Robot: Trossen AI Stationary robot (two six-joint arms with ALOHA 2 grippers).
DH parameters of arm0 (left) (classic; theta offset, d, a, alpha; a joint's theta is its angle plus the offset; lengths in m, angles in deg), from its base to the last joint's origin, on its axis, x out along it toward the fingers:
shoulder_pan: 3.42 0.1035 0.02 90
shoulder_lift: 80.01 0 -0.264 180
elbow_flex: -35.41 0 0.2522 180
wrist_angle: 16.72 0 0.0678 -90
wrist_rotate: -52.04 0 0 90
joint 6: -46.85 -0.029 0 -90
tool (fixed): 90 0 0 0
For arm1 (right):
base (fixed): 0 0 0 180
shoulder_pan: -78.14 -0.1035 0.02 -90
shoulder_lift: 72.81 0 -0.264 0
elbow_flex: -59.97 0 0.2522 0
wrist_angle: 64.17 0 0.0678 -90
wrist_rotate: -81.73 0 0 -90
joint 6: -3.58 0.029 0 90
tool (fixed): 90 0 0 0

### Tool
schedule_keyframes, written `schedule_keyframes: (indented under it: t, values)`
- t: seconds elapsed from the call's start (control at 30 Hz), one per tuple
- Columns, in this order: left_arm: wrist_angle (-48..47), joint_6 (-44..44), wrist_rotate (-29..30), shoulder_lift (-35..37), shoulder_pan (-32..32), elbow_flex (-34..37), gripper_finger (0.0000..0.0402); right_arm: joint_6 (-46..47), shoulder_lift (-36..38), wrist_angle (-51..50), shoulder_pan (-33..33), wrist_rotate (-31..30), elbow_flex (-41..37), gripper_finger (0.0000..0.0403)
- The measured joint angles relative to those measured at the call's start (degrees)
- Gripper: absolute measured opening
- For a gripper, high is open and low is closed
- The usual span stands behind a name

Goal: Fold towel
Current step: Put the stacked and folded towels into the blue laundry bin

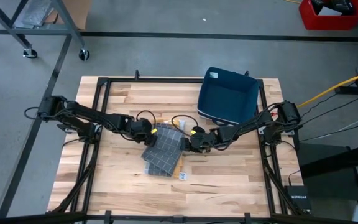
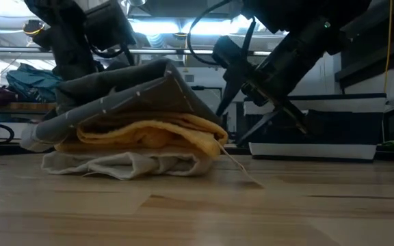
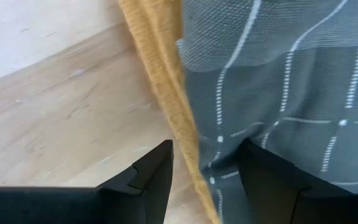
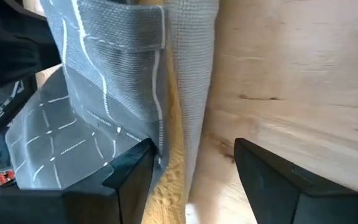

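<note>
The right gripper grabs the folded stack of cloths by its layered edge (image 1: 178, 160) next, to carry the stack into the dark blue bin (image 1: 229, 96).
A stack of cloths lies mid-table (image 1: 163, 149). A grey towel with a white check (image 2: 122, 96) is on top, over a yellow cloth (image 2: 149, 133) and a white one (image 2: 128, 164). My left gripper (image 1: 148, 132) is at the stack's left far edge and open. In the left wrist view it (image 3: 207, 180) straddles the grey-and-yellow edge (image 3: 191, 124). My right gripper (image 1: 194, 140) is at the stack's right edge, also open. In the right wrist view it (image 4: 191, 180) straddles the layered edge (image 4: 173, 93). My left gripper has one finger (image 3: 266, 180) over the grey towel and the other (image 3: 157, 177) over bare wood; I cannot tell whether either touches the cloth. My right gripper likewise has one finger (image 4: 126, 174) over the grey towel and one (image 4: 266, 174) over the wood; touching cannot be told.
A dark blue bin (image 1: 229, 96) sits on the table's far right part, just behind my right arm. Small white tags lie near the stack (image 1: 182, 176). Black frame rails (image 1: 101, 112) run along the table's sides. Bare wood (image 1: 229, 180) lies toward the near edge.
</note>
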Motion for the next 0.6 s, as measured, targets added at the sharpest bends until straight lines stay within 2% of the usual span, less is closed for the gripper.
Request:
schedule_keyframes:
  t: [0.17,0.4,0.6]
  values:
    - [-0.5,-1.2,0.0,0.0,0.0,0.0,0.0169,1.0,-1.1,3.6,0.1,-0.5,0.0,0.0227]
    - [-0.7,-1.6,0.0,-0.2,0.0,0.0,0.0169,3.7,-7.4,12.9,0.5,2.2,0.0,0.0227]
    - [1.4,-1.0,0.0,-0.7,0.0,0.9,0.0169,3.9,-8.0,10.9,0.9,3.3,0.2,0.0227]
